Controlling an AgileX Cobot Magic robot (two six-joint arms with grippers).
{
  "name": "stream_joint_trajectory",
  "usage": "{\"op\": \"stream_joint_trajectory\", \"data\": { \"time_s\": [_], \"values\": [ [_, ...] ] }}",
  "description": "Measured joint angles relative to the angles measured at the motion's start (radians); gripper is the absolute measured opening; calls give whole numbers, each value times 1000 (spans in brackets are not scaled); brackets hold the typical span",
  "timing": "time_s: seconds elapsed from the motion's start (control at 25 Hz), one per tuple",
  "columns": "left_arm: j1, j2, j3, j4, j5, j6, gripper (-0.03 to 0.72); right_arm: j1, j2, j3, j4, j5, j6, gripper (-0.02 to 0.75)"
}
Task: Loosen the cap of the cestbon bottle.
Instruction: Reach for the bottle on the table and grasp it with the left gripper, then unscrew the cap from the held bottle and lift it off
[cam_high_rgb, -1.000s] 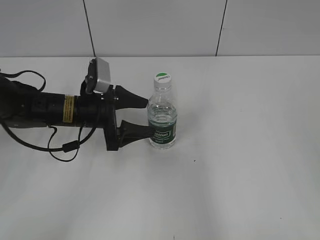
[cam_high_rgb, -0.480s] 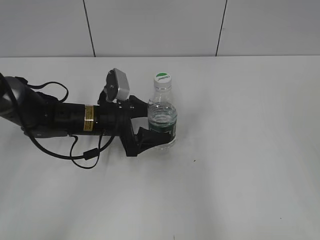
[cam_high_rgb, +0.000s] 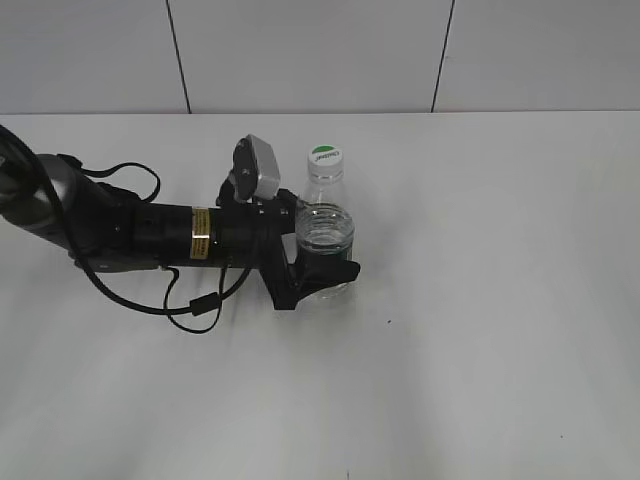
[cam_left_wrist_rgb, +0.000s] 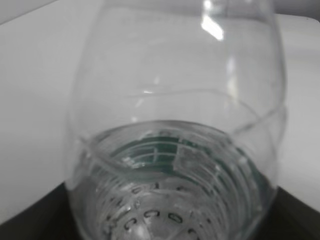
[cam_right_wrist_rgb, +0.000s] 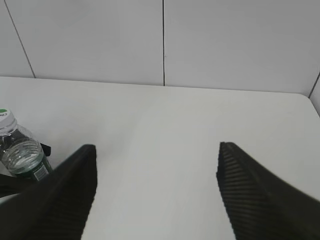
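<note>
The left gripper should next grab the cestbon bottle by its lower body (cam_high_rgb: 325, 252), where the sides are straight, because the bottle's shoulder (cam_high_rgb: 325, 190) slopes in toward the cap.
The cestbon bottle (cam_high_rgb: 325, 228) stands upright on the white table, with clear water inside and its green label mostly hidden behind a black finger. Its white cap (cam_high_rgb: 324, 155) with a green half-circle sits on top. My left gripper (cam_high_rgb: 330, 246) lies level and open, one finger in front of the bottle's lower body and one behind it. In the left wrist view the bottle (cam_left_wrist_rgb: 175, 125) fills the frame between the dark jaws. My right gripper (cam_right_wrist_rgb: 157, 170) is open and empty, well to the right of the bottle (cam_right_wrist_rgb: 22, 156) and cap (cam_right_wrist_rgb: 4, 115).
The left arm and its looping cable (cam_high_rgb: 190, 305) lie over the table's left side. A white tiled wall (cam_high_rgb: 320, 50) stands behind the table's far edge. The right arm is outside the exterior view.
My left arm has slid right, so its open fingers went from just left of the bottle to straddling its lower body. The bottle has not moved.
</note>
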Motion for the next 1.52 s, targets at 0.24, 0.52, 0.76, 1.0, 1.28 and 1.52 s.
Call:
{"op": "stream_joint_trajectory", "data": {
  "time_s": [0.24, 0.52, 0.76, 1.0, 1.28, 1.52],
  "values": [
    [-7, 0, -1, -5, 33, 0, 421, 0, 60, -4, 29, 0, 0, 569],
    [-7, 0, -1, -7, 34, 0, 410, 0, 213, -122, 36, 63, -24, 569],
    [-7, 0, -1, -7, 34, 0, 410, 0, 454, -289, 50, 284, -78, 569],
    [-7, 0, -1, -7, 34, 0, 410, 8, 601, -433, 71, 384, -131, 569],
    [-7, 0, -1, -7, 35, 0, 410, 8, 742, -551, 90, 509, -132, 527],
    [-7, 0, -1, -7, 37, 0, 410, 74, 874, -686, 85, 604, -132, 522]
  ]
}}
